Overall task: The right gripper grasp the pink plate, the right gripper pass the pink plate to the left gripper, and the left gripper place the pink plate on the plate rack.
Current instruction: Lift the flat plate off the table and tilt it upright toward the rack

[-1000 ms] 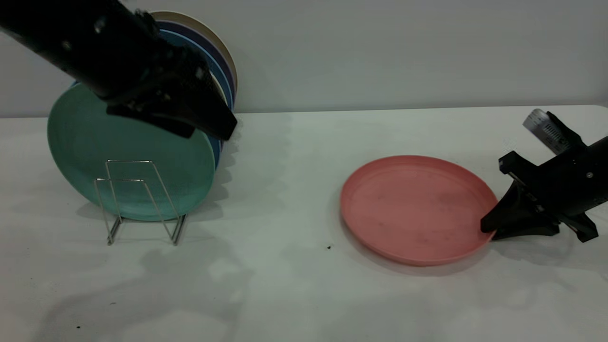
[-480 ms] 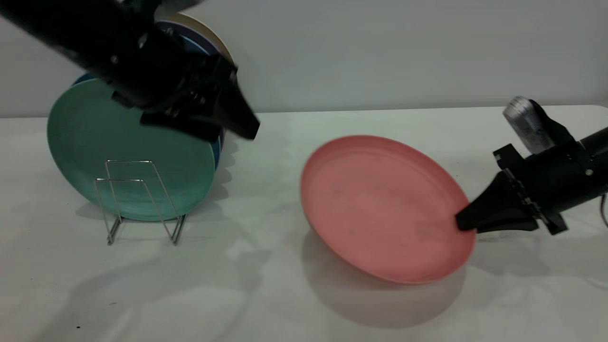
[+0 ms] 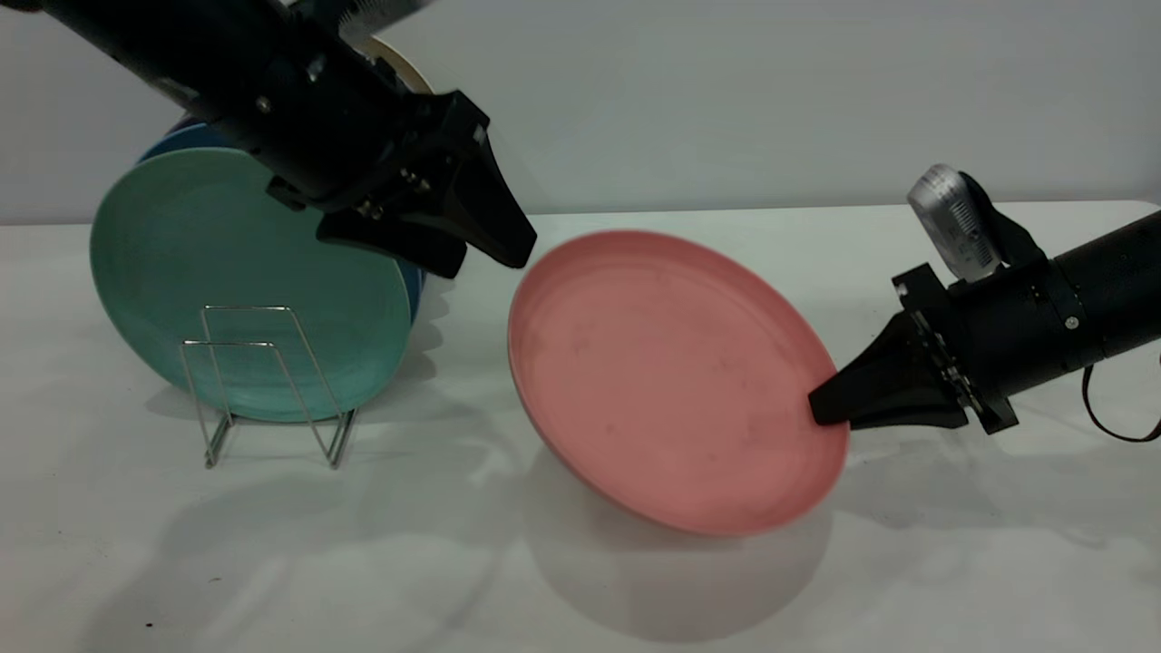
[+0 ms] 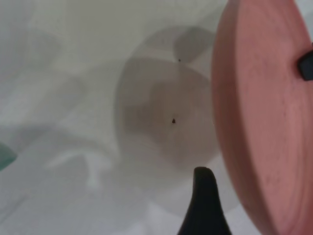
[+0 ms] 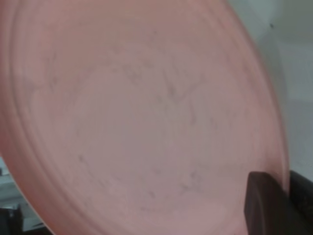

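I need to grab the plate's rim with my left gripper next, opposite the right gripper. I will then take the pink plate (image 3: 662, 381) over and put it on the plate rack (image 3: 263, 381).
The pink plate (image 3: 662, 381) hangs tilted above the table, its face turned toward the camera. My right gripper (image 3: 821, 410) is shut on its right rim; in the right wrist view the plate (image 5: 137, 117) fills the picture and the rim sits between the right gripper's (image 5: 286, 198) two fingers. My left gripper (image 3: 490, 265) is open, just up and left of the plate's top-left rim, not touching it. In the left wrist view one of its fingers (image 4: 204, 200) stands beside the plate's edge (image 4: 264, 112). The wire plate rack (image 3: 263, 381) stands at the left.
A green plate (image 3: 209, 263) stands upright in the rack, with blue plates (image 3: 415, 286) and a cream one (image 3: 404, 63) behind it, partly hidden by the left arm. The white table (image 3: 580, 580) runs back to a grey wall.
The right gripper has lifted the pink plate off the table, tilted it up and carried it left. The left gripper has moved right, from in front of the racked plates toward the pink plate's rim.
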Robot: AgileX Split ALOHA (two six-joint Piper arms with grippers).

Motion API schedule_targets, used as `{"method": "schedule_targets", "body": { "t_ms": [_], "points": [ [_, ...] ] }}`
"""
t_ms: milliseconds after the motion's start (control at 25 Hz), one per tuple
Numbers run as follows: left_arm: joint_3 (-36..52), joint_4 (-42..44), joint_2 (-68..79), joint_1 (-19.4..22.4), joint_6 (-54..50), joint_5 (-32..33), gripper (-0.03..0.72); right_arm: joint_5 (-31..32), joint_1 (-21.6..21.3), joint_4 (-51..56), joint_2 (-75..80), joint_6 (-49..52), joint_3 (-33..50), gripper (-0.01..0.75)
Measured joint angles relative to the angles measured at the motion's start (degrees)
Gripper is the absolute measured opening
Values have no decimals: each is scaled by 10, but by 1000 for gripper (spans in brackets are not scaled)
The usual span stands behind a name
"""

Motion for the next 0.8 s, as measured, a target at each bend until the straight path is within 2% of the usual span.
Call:
{"method": "schedule_targets", "body": {
  "t_ms": [280,400,560,800],
  "points": [
    [0,-79,35,0,22,-4,587,30,7,13,0,-27,0,18],
    [0,-129,44,-1,52,-9,557,34,10,13,0,-33,0,18],
    [0,-172,51,-9,84,-13,456,35,10,13,0,-33,0,19],
    [0,-176,67,-15,90,-16,205,35,10,13,0,-40,0,18]
  ]
}}
